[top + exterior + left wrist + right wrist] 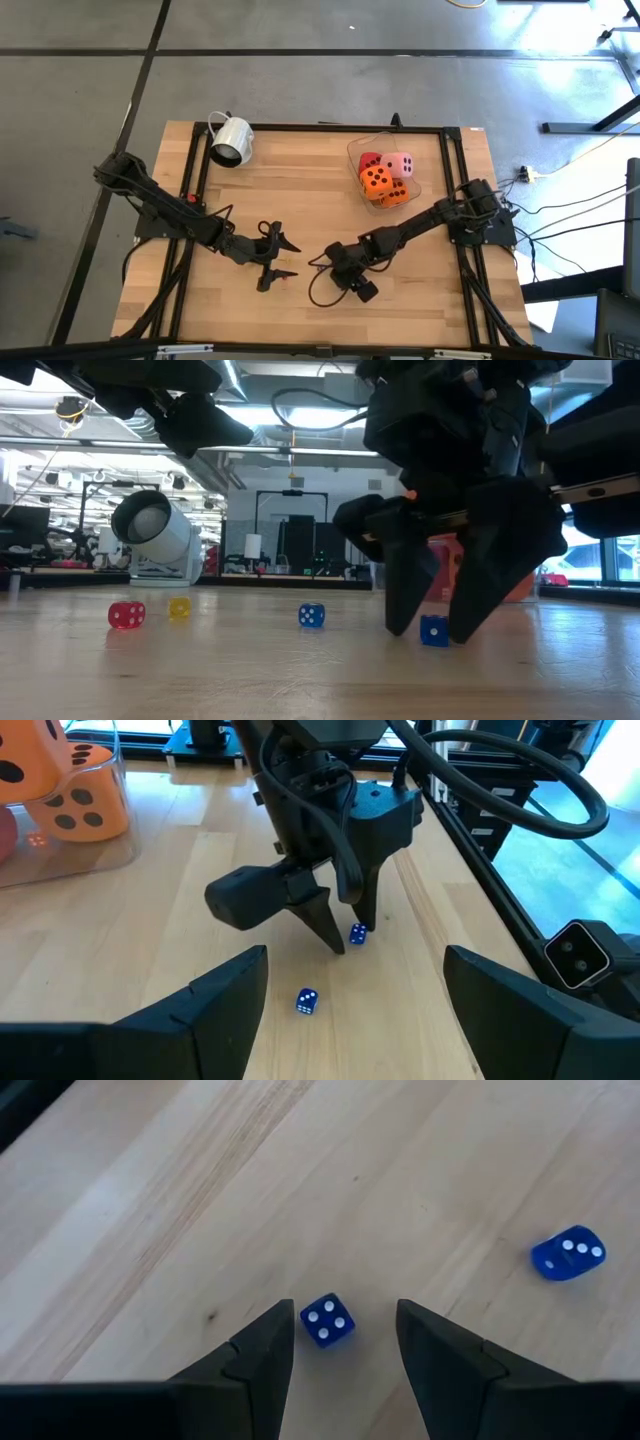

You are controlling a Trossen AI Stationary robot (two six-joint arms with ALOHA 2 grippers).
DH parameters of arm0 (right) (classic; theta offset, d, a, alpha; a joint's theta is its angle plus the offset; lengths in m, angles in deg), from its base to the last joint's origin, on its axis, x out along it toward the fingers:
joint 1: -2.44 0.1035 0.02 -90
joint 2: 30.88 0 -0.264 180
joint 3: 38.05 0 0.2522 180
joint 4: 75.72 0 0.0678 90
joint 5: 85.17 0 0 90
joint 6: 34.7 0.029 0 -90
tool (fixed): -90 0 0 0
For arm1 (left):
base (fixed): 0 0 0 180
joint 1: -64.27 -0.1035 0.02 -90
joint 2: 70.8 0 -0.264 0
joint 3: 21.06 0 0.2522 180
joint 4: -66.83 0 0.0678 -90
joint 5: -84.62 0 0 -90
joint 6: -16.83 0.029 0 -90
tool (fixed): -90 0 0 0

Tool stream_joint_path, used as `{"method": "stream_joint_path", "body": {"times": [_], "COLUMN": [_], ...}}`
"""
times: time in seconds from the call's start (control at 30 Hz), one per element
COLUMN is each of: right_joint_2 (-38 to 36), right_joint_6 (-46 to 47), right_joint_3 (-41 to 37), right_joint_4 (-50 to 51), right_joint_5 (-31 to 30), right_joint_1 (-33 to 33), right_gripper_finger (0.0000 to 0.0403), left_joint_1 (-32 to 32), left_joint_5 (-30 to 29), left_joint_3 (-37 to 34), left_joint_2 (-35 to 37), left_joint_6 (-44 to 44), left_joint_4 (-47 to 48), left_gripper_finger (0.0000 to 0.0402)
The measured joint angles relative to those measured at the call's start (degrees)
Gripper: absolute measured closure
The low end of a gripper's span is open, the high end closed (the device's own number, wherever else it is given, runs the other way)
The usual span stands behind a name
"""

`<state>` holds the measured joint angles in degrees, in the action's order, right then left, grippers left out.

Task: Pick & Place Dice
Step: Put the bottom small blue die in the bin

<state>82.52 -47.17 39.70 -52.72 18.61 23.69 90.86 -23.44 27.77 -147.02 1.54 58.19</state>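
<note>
The tiny blue die will go in the clear tub, so my right gripper will grab it by its opposite sides next.
The four soft dice lie in a clear tub [352, 150] at the table's far right: pink [400, 165], red [370, 160] and two orange [377, 180] [393, 195]. Two orange ones [85, 800] also show in the left wrist view. My right gripper [345, 1320] points down near the table's middle, open. Its fingers stand on either side of a tiny blue die [327, 1320] [433, 631], which rests on the wood a thin gap clear of them. My left gripper [355, 1010] hovers wide open just to the left [283, 258], facing the right gripper [350, 935].
A second tiny blue die [568, 1252] [307, 1002] lies close by. A tiny red die [126, 615] and a yellow one [179, 608] lie nearer the left gripper. A white lamp stands at the far left. A black frame [300, 127] edges the tabletop.
</note>
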Motion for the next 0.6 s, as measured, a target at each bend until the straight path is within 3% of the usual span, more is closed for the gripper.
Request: {"method": "stream_joint_path", "body": {"times": [0.33, 0.6], "right_joint_2": [0.0, 0.0], "right_joint_6": [0.3, 0.3], "right_joint_3": [0.0, 0.0], "right_joint_4": [0.5, 0.6], "right_joint_5": [-1.2, -1.6], "right_joint_1": [0.3, 0.3], "right_gripper_finger": [0.0231, 0.0295], "left_joint_1": [0.0, 0.0], "left_joint_5": [0.0, 0.0], "left_joint_3": [0.0, 0.0], "left_joint_2": [0.0, 0.0], "left_joint_6": [1.0, 1.0], "left_joint_4": [0.0, 0.0], "left_gripper_finger": [0.0107, 0.0107]}}
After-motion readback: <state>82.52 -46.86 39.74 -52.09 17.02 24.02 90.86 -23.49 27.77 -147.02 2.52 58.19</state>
